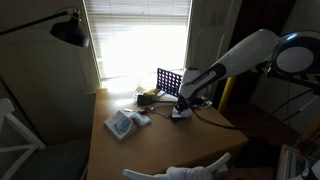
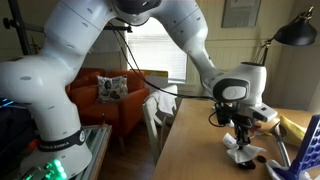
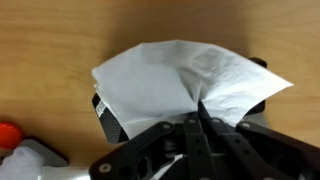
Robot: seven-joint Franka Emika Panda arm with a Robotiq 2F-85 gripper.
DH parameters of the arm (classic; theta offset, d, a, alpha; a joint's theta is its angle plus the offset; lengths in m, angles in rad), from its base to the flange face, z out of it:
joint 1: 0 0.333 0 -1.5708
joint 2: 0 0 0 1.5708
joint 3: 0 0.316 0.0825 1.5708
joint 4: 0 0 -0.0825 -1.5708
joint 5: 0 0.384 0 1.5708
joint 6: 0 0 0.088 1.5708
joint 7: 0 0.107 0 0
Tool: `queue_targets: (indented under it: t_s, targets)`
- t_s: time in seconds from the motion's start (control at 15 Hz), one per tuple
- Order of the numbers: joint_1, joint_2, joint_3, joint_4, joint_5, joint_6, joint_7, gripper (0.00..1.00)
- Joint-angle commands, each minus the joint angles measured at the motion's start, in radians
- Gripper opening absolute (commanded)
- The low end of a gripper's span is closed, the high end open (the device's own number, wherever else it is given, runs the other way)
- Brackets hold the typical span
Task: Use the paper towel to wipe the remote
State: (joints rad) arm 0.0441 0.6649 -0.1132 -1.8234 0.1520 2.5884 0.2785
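Note:
The white paper towel (image 3: 158,82) in my fingers covers the dark remote (image 3: 103,112), so it is too early to open my gripper. I should raise the towel about 6 cm and move it about 16 cm across, off the remote and over the other white cloth lying on the table, first.
In the wrist view my gripper (image 3: 200,112) is shut on the white paper towel (image 3: 170,80), pinching it at its near edge. The sheet drapes over the dark remote (image 3: 103,112), of which only a left end and a sliver at the right show beneath it. In an exterior view the gripper (image 1: 181,108) is low over the wooden table with the white towel (image 1: 181,114) under it. In an exterior view the gripper (image 2: 243,140) holds the towel (image 2: 240,153) just above the table, and the remote's dark end (image 2: 262,154) shows beside it.
A dark blue grid rack (image 1: 170,80) stands upright behind the gripper. A pale blue-white packet (image 1: 124,124) lies at the table's left part. An orange-red object (image 3: 10,134) sits at the wrist view's lower left. A black lamp (image 1: 68,28) hangs at the left. The rack's edge (image 2: 309,150) is at the right.

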Motion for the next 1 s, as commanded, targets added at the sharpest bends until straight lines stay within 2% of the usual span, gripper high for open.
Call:
queue_targets:
  t_s: [0.0,0.2,0.4,0.6,0.67,0.73,0.87,0.93]
  targets:
    - [0.004,-0.046,0.016,-0.035,-0.007,0.041,0.015,0.01]
    - [-0.019,-0.085,0.109,-0.050,0.040,0.085,-0.056,0.01]
    - [0.020,-0.073,0.148,-0.036,0.013,0.131,-0.072,0.01]
    - [0.054,-0.005,0.151,0.060,0.006,0.149,-0.034,0.01]
    - [0.060,0.019,0.149,0.097,0.012,0.132,-0.021,0.06]
    - [0.083,0.039,0.123,0.123,0.000,0.163,0.015,0.30]
    - [0.096,0.047,0.110,0.134,0.010,0.251,0.045,0.33]
    - [0.104,0.046,0.100,0.128,0.005,0.313,0.047,0.40]
